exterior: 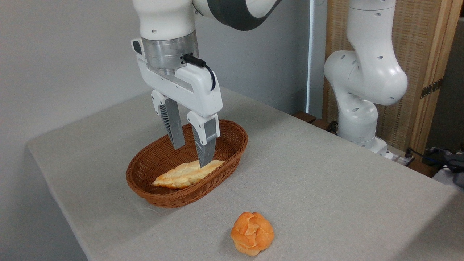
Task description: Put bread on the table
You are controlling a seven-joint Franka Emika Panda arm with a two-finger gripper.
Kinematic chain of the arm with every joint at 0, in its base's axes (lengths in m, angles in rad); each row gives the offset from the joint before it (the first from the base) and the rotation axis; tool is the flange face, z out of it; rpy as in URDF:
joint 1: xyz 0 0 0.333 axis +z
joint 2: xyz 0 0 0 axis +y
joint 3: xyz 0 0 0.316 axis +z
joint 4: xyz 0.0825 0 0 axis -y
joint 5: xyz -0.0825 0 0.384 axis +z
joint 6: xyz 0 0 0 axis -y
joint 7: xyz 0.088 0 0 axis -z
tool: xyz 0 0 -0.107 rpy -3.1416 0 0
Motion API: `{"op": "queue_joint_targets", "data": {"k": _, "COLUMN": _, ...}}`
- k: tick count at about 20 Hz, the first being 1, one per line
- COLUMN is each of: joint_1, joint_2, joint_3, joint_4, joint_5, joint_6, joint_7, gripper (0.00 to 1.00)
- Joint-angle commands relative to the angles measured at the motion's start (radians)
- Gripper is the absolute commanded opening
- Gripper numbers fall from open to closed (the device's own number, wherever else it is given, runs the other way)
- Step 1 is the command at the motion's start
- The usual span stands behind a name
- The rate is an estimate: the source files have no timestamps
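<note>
The bread is long with pointed ends, so to keep it level my gripper will next grab the bread across its middle (189,173).
The bread (185,174), a long pale golden loaf with pointed ends, lies inside the oval brown wicker basket (232,154) on the grey table (326,188). My gripper (191,156) hangs open just above the loaf's right half. Its nearer fingertip overlaps the loaf's top edge in the picture; the farther finger stands behind it, over the basket's inside. Nothing is held between the fingers.
A round orange-brown knotted bun (252,232) sits on the table near the front edge, right of the basket. The arm's white base (362,90) stands at the table's far right, with cables beside it. A grey wall runs behind.
</note>
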Motion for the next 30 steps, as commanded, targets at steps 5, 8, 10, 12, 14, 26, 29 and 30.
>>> {"op": "queue_joint_targets", "data": {"k": 5, "joint_1": -0.012, "joint_2": -0.012, "joint_3": -0.005, "joint_4": -0.026, "joint_5": -0.012, "joint_6": -0.020, "joint_7": -0.066, "gripper": 0.99}}
{"op": "queue_joint_targets", "data": {"k": 8, "joint_1": -0.033, "joint_2": -0.012, "joint_3": -0.015, "joint_4": -0.043, "joint_5": -0.008, "joint_6": -0.012, "joint_7": -0.137, "gripper": 0.99}}
{"op": "queue_joint_targets", "data": {"k": 10, "joint_1": -0.040, "joint_2": -0.014, "joint_3": -0.020, "joint_4": -0.052, "joint_5": -0.008, "joint_6": -0.012, "joint_7": -0.164, "gripper": 1.00}}
{"op": "queue_joint_targets", "data": {"k": 12, "joint_1": -0.078, "joint_2": -0.014, "joint_3": -0.022, "joint_4": -0.061, "joint_5": -0.008, "joint_6": -0.012, "joint_7": -0.229, "gripper": 1.00}}
{"op": "queue_joint_targets", "data": {"k": 14, "joint_1": -0.107, "joint_2": -0.014, "joint_3": -0.025, "joint_4": -0.089, "joint_5": -0.008, "joint_6": 0.000, "joint_7": -0.272, "gripper": 1.00}}
{"op": "queue_joint_targets", "data": {"k": 26, "joint_1": -0.181, "joint_2": -0.012, "joint_3": -0.026, "joint_4": -0.241, "joint_5": 0.021, "joint_6": 0.201, "joint_7": -0.359, "gripper": 0.99}}
{"op": "queue_joint_targets", "data": {"k": 29, "joint_1": -0.195, "joint_2": -0.009, "joint_3": -0.026, "joint_4": -0.268, "joint_5": 0.047, "joint_6": 0.221, "joint_7": -0.359, "gripper": 0.99}}
{"op": "queue_joint_targets", "data": {"k": 30, "joint_1": -0.195, "joint_2": -0.007, "joint_3": -0.026, "joint_4": -0.276, "joint_5": 0.053, "joint_6": 0.228, "joint_7": -0.359, "gripper": 0.99}}
